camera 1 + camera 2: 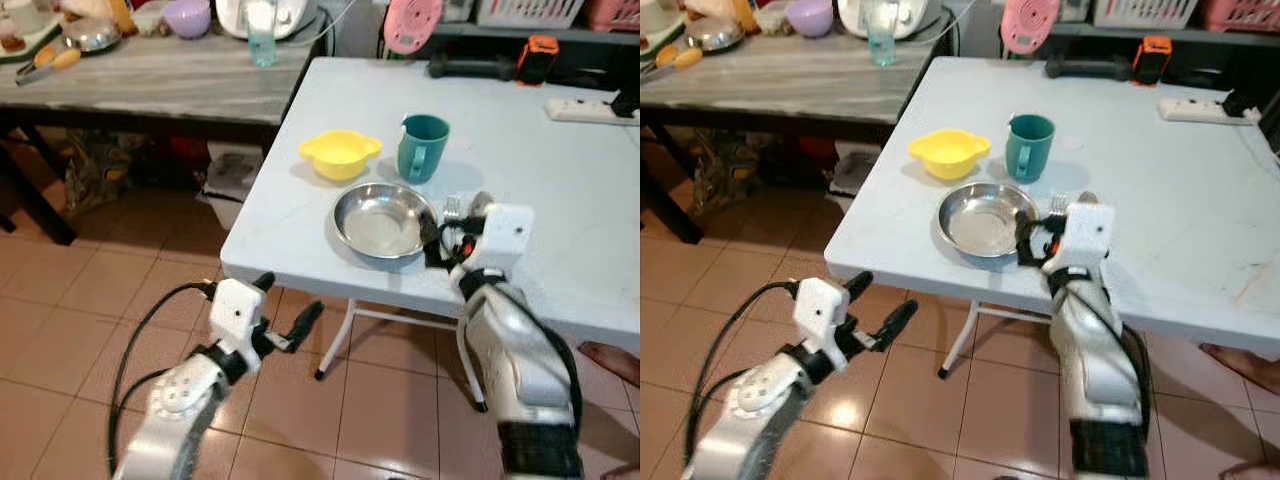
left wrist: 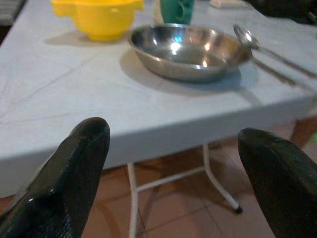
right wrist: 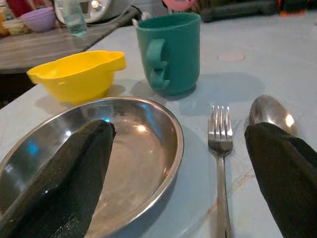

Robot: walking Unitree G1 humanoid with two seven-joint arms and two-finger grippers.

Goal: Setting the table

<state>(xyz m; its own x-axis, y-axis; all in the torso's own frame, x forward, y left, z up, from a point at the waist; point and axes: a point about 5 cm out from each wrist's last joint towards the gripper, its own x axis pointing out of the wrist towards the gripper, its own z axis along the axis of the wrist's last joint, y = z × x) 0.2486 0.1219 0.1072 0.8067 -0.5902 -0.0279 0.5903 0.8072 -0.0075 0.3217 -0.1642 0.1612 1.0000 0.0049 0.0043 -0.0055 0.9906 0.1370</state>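
My right gripper grabs the steel plate (image 1: 378,220) by its rim beside the fork next, to set the table.
On the white folding table (image 1: 560,180) a steel plate (image 1: 378,220) lies near the front edge. Behind it stand a yellow bowl (image 1: 340,153) and a teal mug (image 1: 422,147). A fork (image 3: 219,144) and a spoon (image 3: 270,111) lie side by side just right of the plate. My right gripper (image 1: 440,240) is open and low over the table, one finger over the plate's right rim and the other by the spoon, with nothing held. My left gripper (image 1: 285,302) is open just in front of the table's front edge, above the floor, pointing toward the plate (image 2: 188,49).
A wooden side table (image 1: 170,85) at the back left carries a purple bowl (image 1: 187,17), a clear bottle (image 1: 262,35) and other kitchenware. A power strip (image 1: 585,110) lies at the table's far right. White table legs (image 1: 340,340) stand on the tiled floor.
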